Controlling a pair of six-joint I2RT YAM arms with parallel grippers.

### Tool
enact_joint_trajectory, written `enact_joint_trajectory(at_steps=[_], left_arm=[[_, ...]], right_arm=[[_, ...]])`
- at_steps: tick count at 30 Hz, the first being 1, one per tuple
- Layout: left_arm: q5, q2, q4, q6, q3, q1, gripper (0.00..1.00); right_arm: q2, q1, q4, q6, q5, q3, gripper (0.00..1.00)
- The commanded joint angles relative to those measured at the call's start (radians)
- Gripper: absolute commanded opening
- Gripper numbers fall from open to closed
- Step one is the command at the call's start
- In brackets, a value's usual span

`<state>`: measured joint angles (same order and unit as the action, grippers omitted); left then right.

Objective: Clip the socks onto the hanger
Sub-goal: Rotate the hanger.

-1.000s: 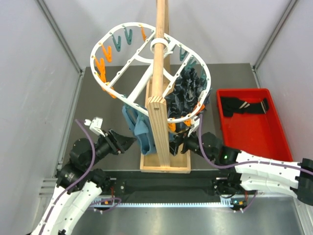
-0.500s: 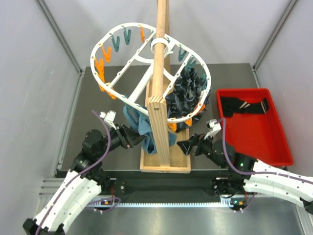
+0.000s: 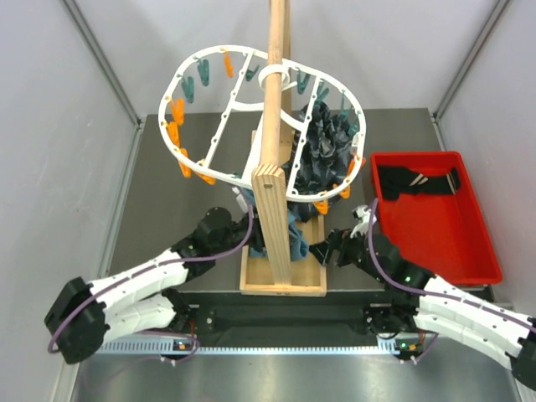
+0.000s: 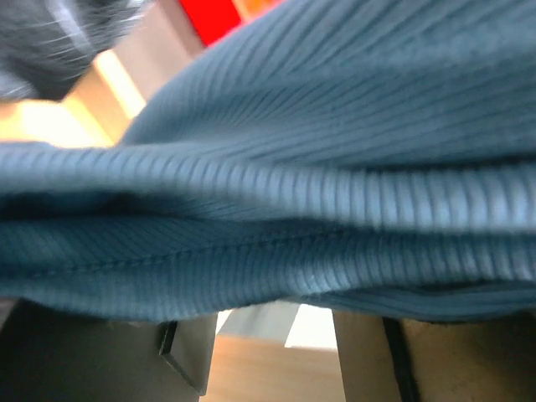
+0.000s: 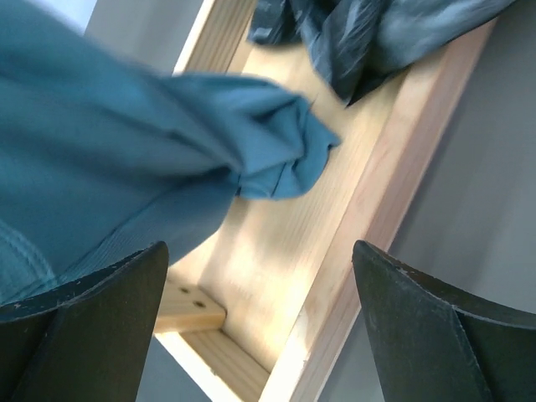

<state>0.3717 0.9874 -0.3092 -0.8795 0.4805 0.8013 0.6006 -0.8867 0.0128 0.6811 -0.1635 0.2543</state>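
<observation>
My right gripper grabs the teal cloth's fold across the pole from my left gripper next, to pull the hanger around.
The white oval hanger (image 3: 221,126), rimmed with orange and teal pins, hangs tilted on the wooden pole (image 3: 272,126). Black socks (image 3: 416,181) lie in the red bin (image 3: 435,239) at the right, with neither gripper near them. My left gripper (image 3: 243,219) is pushed in at the pole's left side against a teal ribbed cloth (image 4: 268,167). That cloth fills the left wrist view and covers the fingertips, while the finger bases stand apart. My right gripper (image 3: 322,249) is open over the wooden base (image 5: 335,218) with nothing between its fingers (image 5: 84,322).
A dark patterned navy fabric bunch (image 3: 322,155) hangs from the hanger's right side, its end reaching the base (image 5: 368,33). The teal cloth (image 3: 289,239) droops beside the pole into the wooden base tray (image 3: 280,285). Grey walls close in on both sides.
My left arm swung right, in under the hanger and up to the teal cloth at the pole. The hanger turned and tilted. My right arm pulled back from under the hanger, then held still.
</observation>
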Motion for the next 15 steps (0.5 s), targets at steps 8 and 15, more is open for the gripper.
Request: enact_joint_trajectory(at_steps=[8,15], left_arm=[[-0.036,0.200,-0.243,0.027,0.164,0.099,0.56],[-0.042,0.215,-0.255,0.028,0.182,0.105,0.56]], right_arm=[[0.093,0.035,0.344,-0.095,0.266,-0.012,0.91],[0.041,0.035,0.464,-0.120,0.315,-0.078,0.90]])
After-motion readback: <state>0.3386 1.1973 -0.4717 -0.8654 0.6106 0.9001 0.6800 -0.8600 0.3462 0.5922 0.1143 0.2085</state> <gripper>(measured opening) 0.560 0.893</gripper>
